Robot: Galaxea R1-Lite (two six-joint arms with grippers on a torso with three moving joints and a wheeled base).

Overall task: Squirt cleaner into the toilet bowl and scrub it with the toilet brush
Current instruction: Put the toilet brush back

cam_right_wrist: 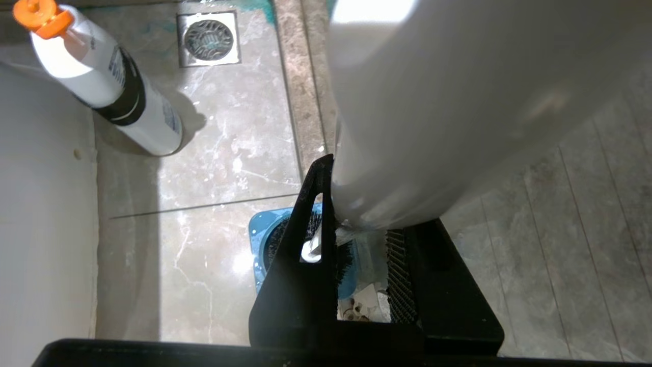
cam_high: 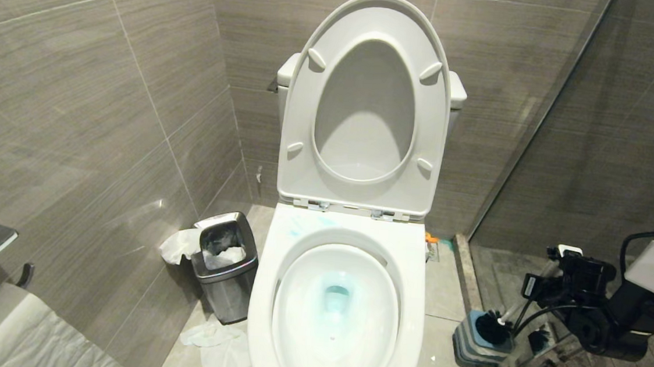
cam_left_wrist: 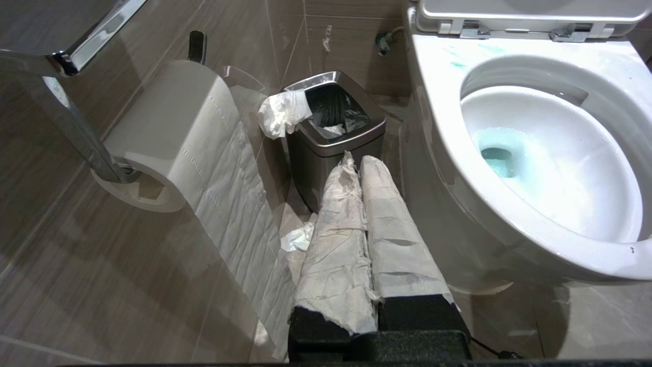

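I should open my right gripper now. The brush's black head [cam_high: 493, 329] is inside the blue holder [cam_high: 466, 346] below my right gripper, so the toilet brush would stand in its place.
The toilet bowl [cam_high: 412, 283] stands with seat and lid raised. The cleaner [cam_high: 337, 294] tints the water teal and leaves pale smears on the rim [cam_left_wrist: 458, 63]. On the floor to the bowl's right, the toilet brush's black head [cam_high: 493, 329] sits in its blue holder [cam_high: 466, 346]. My right gripper [cam_high: 530, 301] hangs above the holder, shut on the brush's whitish handle [cam_right_wrist: 433, 112]; the bristles [cam_right_wrist: 277, 239] show below the fingers. My left gripper [cam_left_wrist: 356, 160], its fingers wrapped in paper, is shut on nothing, low beside the bowl.
A steel waste bin [cam_high: 225, 269] with tissue stands left of the bowl, and crumpled paper [cam_high: 221, 344] lies on the floor. A toilet roll [cam_left_wrist: 168, 132] hangs on the left wall. A white bottle with an orange cap [cam_right_wrist: 107, 86] and a floor drain [cam_right_wrist: 209, 38] are near the holder. A glass partition [cam_high: 541, 136] is on the right.
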